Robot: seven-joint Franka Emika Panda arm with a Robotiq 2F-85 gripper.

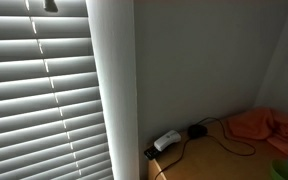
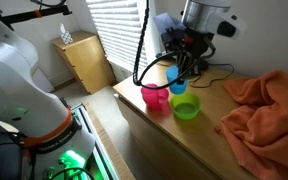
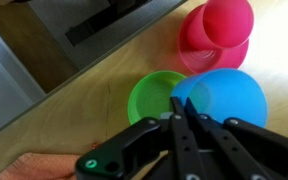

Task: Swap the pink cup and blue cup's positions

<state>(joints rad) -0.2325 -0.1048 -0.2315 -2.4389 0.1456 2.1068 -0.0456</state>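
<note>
The gripper should keep holding the blue cup and lower it about 9 cm until it is inside the green bowl (image 3: 151, 97) before letting go, as the cup sticks out past the bowl's rim.
My gripper (image 3: 181, 103) is shut on the rim of the blue cup (image 3: 224, 95), with the two fingers pinched together over its near edge. In an exterior view the gripper (image 2: 180, 72) holds the blue cup (image 2: 178, 87) upright, well above the wooden table (image 2: 174, 135). The pink cup (image 2: 155, 96) stands on the table below it and also shows at the top of the wrist view (image 3: 216, 35). The pink cup does not show in the exterior view facing the blinds.
A green bowl (image 2: 187, 108) stands below the blue cup; in the wrist view (image 3: 152, 95) the blue cup partly covers it. An orange cloth (image 2: 269, 105) lies on the table. A white remote (image 1: 166, 141) and black cable (image 1: 196, 131) lie by the wall.
</note>
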